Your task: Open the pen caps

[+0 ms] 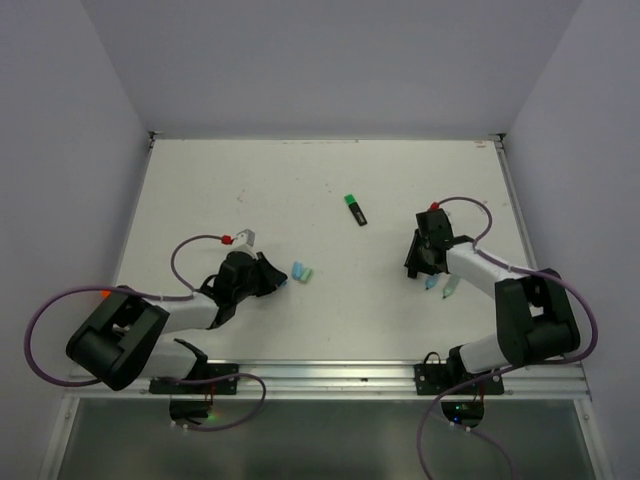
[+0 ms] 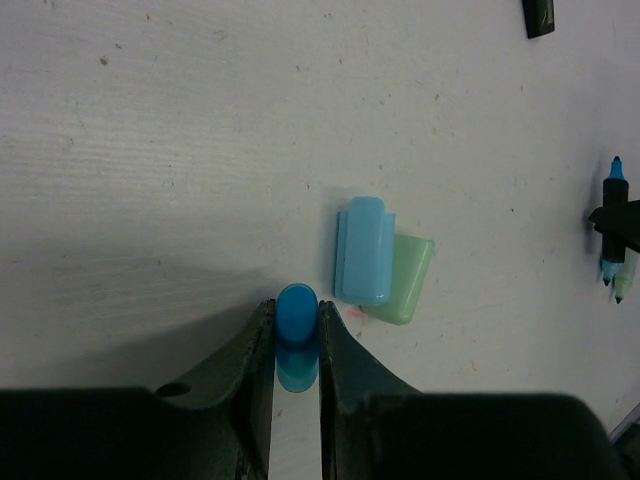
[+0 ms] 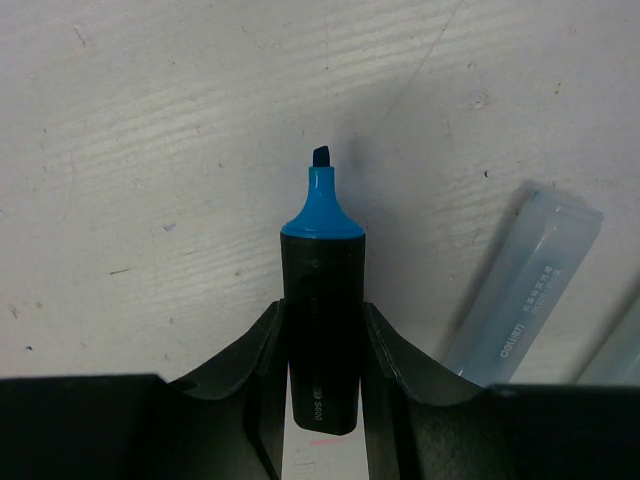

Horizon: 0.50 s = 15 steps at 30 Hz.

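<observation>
My left gripper is holding the blue pen cap (image 2: 296, 340) low over flat table, close beside the light blue cap, so it needs to open.
My left gripper (image 2: 296, 305) is shut on a blue pen cap (image 2: 296, 340), held low over the table; it also shows in the top view (image 1: 272, 276). Just beyond it lie a light blue cap (image 2: 364, 250) and a mint cap (image 2: 410, 285), side by side and touching. My right gripper (image 3: 322, 308) is shut on an uncapped black marker (image 3: 322, 330) whose blue tip points away from the wrist. A black marker (image 1: 357, 212) with its green cap (image 1: 349, 200) on lies mid-table. Something orange is in view at the table's left edge.
Two uncapped pastel marker bodies (image 1: 433, 283) (image 1: 450, 288) lie by the right gripper (image 1: 418, 266); one light blue body shows in the right wrist view (image 3: 525, 285). White walls enclose the table on the left, back and right.
</observation>
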### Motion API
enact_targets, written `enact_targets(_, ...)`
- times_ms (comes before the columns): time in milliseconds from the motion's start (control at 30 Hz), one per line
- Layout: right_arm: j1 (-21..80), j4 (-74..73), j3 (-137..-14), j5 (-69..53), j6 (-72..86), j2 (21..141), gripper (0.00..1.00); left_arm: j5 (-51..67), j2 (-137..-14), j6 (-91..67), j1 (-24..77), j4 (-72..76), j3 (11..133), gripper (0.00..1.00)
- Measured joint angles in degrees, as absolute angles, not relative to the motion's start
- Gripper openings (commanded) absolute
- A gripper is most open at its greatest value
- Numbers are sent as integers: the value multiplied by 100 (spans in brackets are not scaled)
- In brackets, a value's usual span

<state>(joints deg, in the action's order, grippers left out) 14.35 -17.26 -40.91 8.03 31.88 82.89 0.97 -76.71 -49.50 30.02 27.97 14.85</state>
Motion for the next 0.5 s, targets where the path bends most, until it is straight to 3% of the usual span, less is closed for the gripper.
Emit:
enact_targets(133, 1424, -1671, -4071, 821, 3212, 8361, 0, 183, -7697, -5013, 3022, 2961, 1411, 24)
enact_targets(167, 1420, -1653, -4056, 823, 3221, 8361, 2, 191, -7699, -5026, 3039, 2961, 1409, 31)
enact_targets(267, 1411, -1643, -4042, 825, 3247, 8348, 14, 235, -7701, -5074, 3094, 3041, 1389, 41)
enact_targets(500, 1382, -1970, -4036, 1070, 3234, 8193, 37, 261, -7620, -5144, 3138, 3070, 1385, 51)
